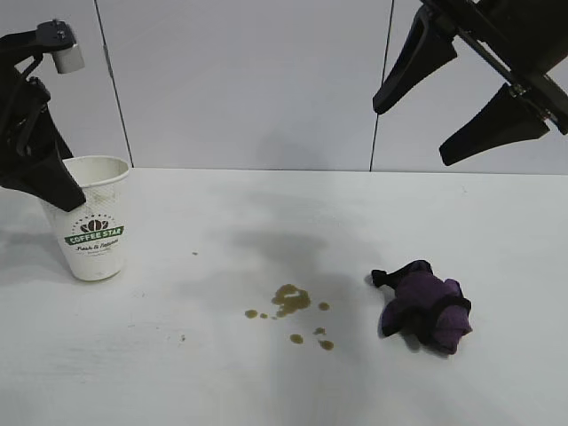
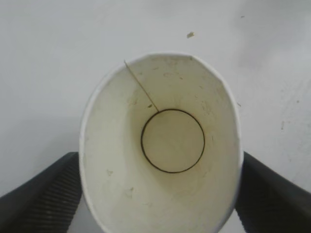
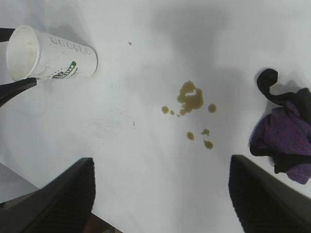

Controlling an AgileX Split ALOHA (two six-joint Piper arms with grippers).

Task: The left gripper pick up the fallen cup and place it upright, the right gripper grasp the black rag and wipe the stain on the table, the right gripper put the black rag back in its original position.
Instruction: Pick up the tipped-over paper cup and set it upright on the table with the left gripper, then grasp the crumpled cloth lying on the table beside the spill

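Observation:
I need to grab the rag's bunched middle [image 1: 428,302] with my right gripper next, so it can wipe the stain. The middle stands up from the table, while its thin tail [image 1: 383,278] lies flat.
The white paper cup [image 1: 96,222] with the green logo stands upright on the table [image 1: 266,213] at the left. My left gripper [image 1: 62,182] is shut on the cup near its rim, one finger on each side; the left wrist view looks down into the cup [image 2: 163,145] between the fingers [image 2: 43,194]. The brown stain [image 1: 290,300], one larger blotch with small drops around it, lies mid-table. To its right the black and purple rag [image 1: 426,306] sits crumpled. My right gripper [image 1: 415,133] hangs open high above the rag, holding nothing; its wrist view shows the stain [image 3: 190,97] and the rag [image 3: 286,136].
Grey wall panels [image 1: 248,80] close off the table's far edge. A tiny dark speck [image 1: 194,254] lies between cup and stain. Bare tabletop stretches along the front and between cup and stain.

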